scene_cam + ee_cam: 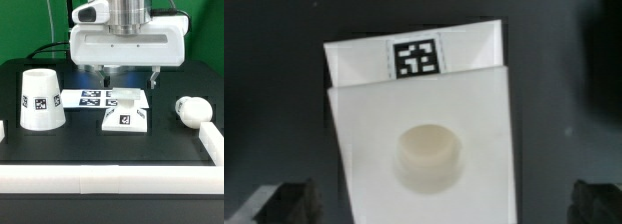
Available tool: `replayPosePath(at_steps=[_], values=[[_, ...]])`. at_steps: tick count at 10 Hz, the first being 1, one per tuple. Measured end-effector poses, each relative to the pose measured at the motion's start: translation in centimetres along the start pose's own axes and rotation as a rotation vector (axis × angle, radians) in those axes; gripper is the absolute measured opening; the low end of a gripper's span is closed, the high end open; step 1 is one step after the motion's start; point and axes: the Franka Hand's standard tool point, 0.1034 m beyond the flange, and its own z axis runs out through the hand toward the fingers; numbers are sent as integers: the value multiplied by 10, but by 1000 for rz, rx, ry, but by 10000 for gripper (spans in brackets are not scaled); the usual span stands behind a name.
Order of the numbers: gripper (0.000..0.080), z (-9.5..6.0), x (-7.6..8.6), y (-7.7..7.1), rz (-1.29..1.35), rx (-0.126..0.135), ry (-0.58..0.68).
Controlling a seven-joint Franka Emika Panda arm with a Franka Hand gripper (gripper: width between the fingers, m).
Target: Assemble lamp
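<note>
The lamp base should be picked up next by the sides of its raised block [125, 97] with my gripper. The base's round socket then stays free for the bulb [190, 109].
The lamp base [124, 118], a flat stepped white square with a tag, lies on the black table in the middle. In the wrist view the base [429, 140] fills the picture, with its round socket hole and a tag at one end. My gripper [126, 76] hangs open above and just behind the base, fingers spread wide; its dark fingertips [281, 203] show either side of the base, not touching it. The tapered shade [40, 98] stands at the exterior view's left. The rounded bulb [190, 109] lies at the exterior view's right.
The marker board [100, 97] lies flat behind the base. White border rails run along the front [110, 180] and the exterior view's right [213, 140] of the table.
</note>
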Motion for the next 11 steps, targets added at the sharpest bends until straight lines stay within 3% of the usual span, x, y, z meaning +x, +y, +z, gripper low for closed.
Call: replayPosePath(at_steps=[4,7,8,11], values=[[700,18,2,3,-58,1,14],[700,21,0,3,-55,1,10],[592,21,0,3,-56,1,10],[531,21,0,3,-56,2,11]])
